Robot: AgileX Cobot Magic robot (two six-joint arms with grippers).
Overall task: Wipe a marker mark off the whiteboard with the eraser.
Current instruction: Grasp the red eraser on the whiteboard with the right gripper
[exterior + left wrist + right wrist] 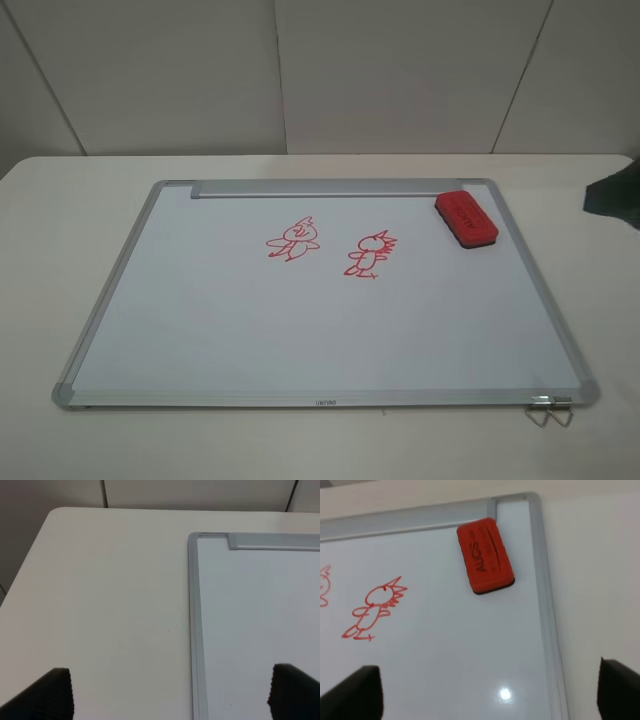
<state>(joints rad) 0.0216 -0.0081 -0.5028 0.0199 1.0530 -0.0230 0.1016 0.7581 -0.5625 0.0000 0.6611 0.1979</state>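
My right gripper grabs the red eraser by its long sides next, which leaves the eraser's felt bottom free to wipe the bird doodle (294,240).
The whiteboard (110,300) lies flat on the table. On it, left of centre, is the marker mark (293,239), a wide red bird doodle; only a sliver of it shows at the edge of the right wrist view. The red eraser (466,217) (485,556) rests on the board's far right corner, felt side down. My right gripper (490,695) hangs open above the board's right part, short of the eraser and holding nothing. My left gripper (170,697) is open over the board's left frame (194,610), also holding nothing.
An upright red doodle with a spiky crest (370,255) (372,609) sits right of the bird mark. The pen-tray strip (320,188) runs along the far edge. A metal clip (550,408) sticks out at the near right corner. A dark arm part (612,198) shows at the right.
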